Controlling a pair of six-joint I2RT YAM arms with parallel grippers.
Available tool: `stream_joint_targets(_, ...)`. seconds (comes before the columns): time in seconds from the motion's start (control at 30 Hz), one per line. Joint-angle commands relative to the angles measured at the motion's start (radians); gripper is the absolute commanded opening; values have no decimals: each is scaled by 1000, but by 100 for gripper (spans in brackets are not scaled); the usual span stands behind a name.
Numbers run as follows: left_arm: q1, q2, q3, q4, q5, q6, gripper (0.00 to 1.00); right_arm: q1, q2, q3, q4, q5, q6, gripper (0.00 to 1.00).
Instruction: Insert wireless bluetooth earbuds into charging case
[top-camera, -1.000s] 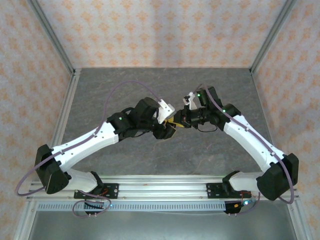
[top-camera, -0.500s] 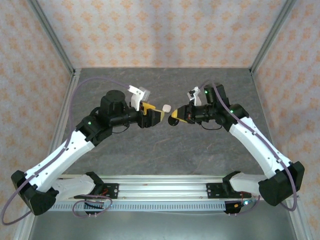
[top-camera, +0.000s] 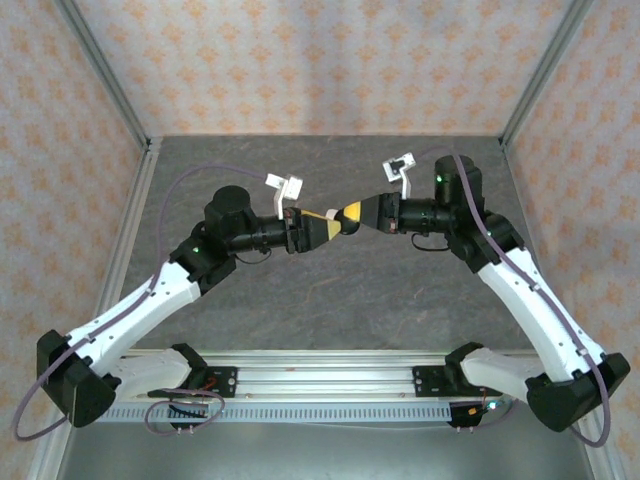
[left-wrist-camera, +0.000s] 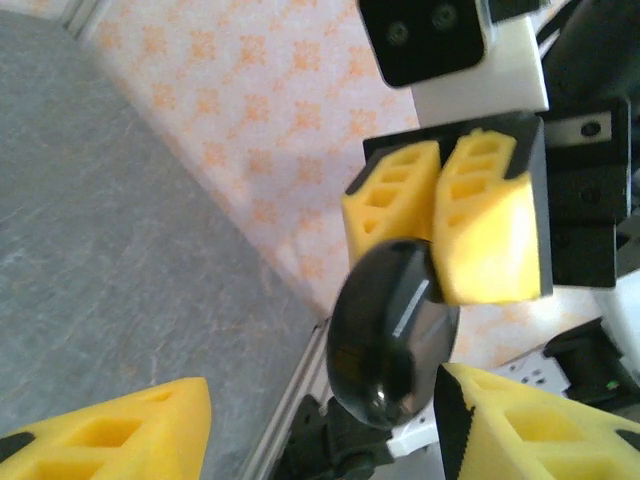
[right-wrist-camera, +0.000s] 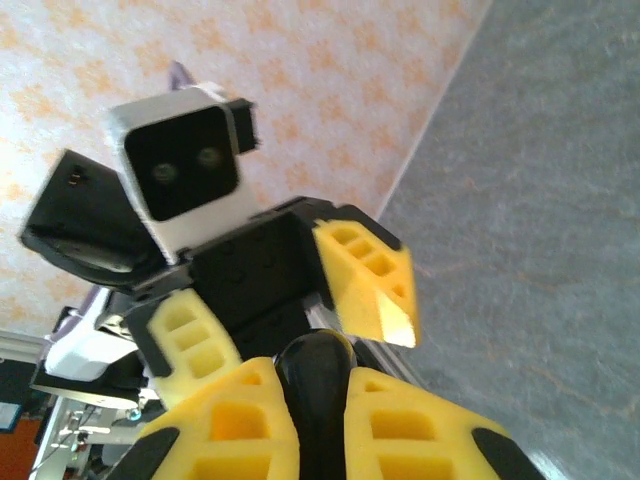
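Note:
I should next grip the charging case with my left gripper by its loose end. The opposite end of the case then stays free to open and to insert the earbuds.
A glossy black charging case hangs in mid-air over the table. My right gripper is shut on it, its yellow pads pressing both sides of the case. My left gripper is open and faces it tip to tip. Its fingers stand apart on either side of the case's free end, and one pad is close to the case. From above, the two grippers meet near the table's middle, left gripper and right gripper. The earbuds are out of view.
The grey table lies below both arms, walled by patterned panels with metal posts at the corners. A rail with the arm bases runs along the near edge.
The left arm has moved toward the right one, whose wrist has shifted back to the right. The grippers were apart half a second ago and now meet tip to tip. The right wrist has rolled and straightened.

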Motion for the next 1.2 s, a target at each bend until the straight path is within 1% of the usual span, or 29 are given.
stream_joint_targets(0.0,-7,9,-15,183,37,-105,59,1,-39,-43,186,25,90,0)
stream_joint_targets(0.17,-26,24,12,195,41,-116,54,-1,-55,-55,222,42,110,0)
stream_joint_targets(0.27,-37,27,33,166,37,-92,50,0,-61,-60,235,46,117,0)
stream_joint_targets(0.47,-51,28,42,163,35,-86,47,1,-77,-73,244,58,120,0)
stream_joint_targets(0.7,-54,31,68,161,34,-86,44,1,-86,-97,293,35,145,0)
stream_joint_targets(0.87,-56,40,74,192,29,-106,44,4,-87,-111,315,35,155,0)
stream_joint_targets(1.0,-65,45,88,173,32,-94,41,4,-89,-112,319,42,157,0)
stream_joint_targets(1.1,-68,45,91,163,32,-88,38,6,-89,-108,324,41,156,0)
stream_joint_targets(1.17,-69,45,91,166,32,-87,32,6,-89,-110,324,38,153,0)
